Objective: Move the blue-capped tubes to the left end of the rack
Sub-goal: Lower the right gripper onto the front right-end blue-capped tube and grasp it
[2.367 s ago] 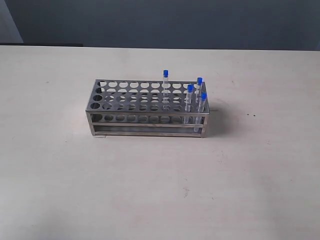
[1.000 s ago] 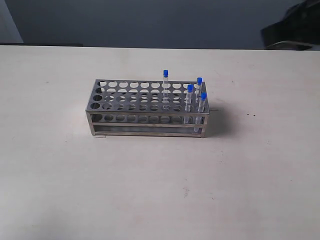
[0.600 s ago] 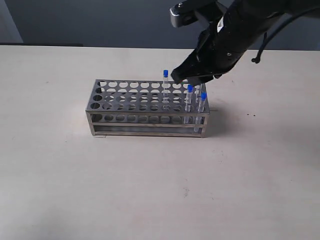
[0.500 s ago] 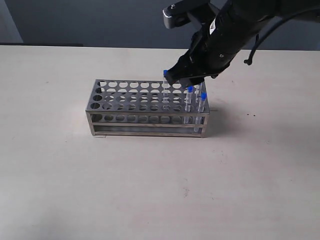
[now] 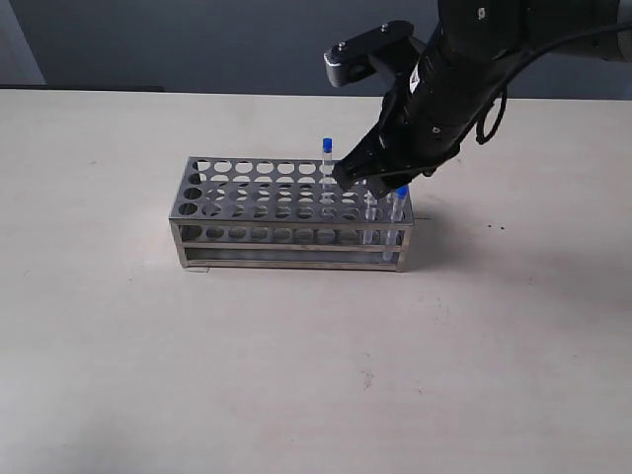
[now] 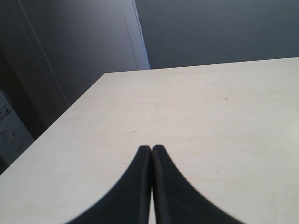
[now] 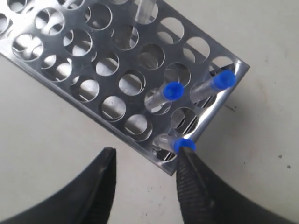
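Note:
I am not ready to close yet, because the corner tube's blue cap is ahead of my fingers. I should first lower my right gripper about 3 cm, then close on the cap.
The steel rack [image 5: 247, 195] stands mid-table. One of the blue-capped tubes [image 5: 327, 148] rises from its back row. Another tube [image 5: 401, 194] is at the front right corner. The rest of that end is hidden behind my right gripper [image 5: 367, 183], which hangs open just above it. In the right wrist view three blue caps [image 7: 173, 90] [image 7: 225, 78] [image 7: 183, 144] cluster at the end of the rack [image 7: 56, 84]. The corner cap lies against one fingertip of the open right gripper [image 7: 148, 153], with nothing held between its fingers. The left gripper [image 6: 152, 148] is shut over bare table.
The pale tabletop [image 5: 296, 355] stretches wide around the rack on all sides. A dark wall [image 5: 197, 39] runs behind the table's far edge. The holes at the rack's left end [image 5: 197, 188] hold nothing.
My right arm has come in from the upper right and sunk over the rack's right end, its jaws now apart. The tubes have not moved.

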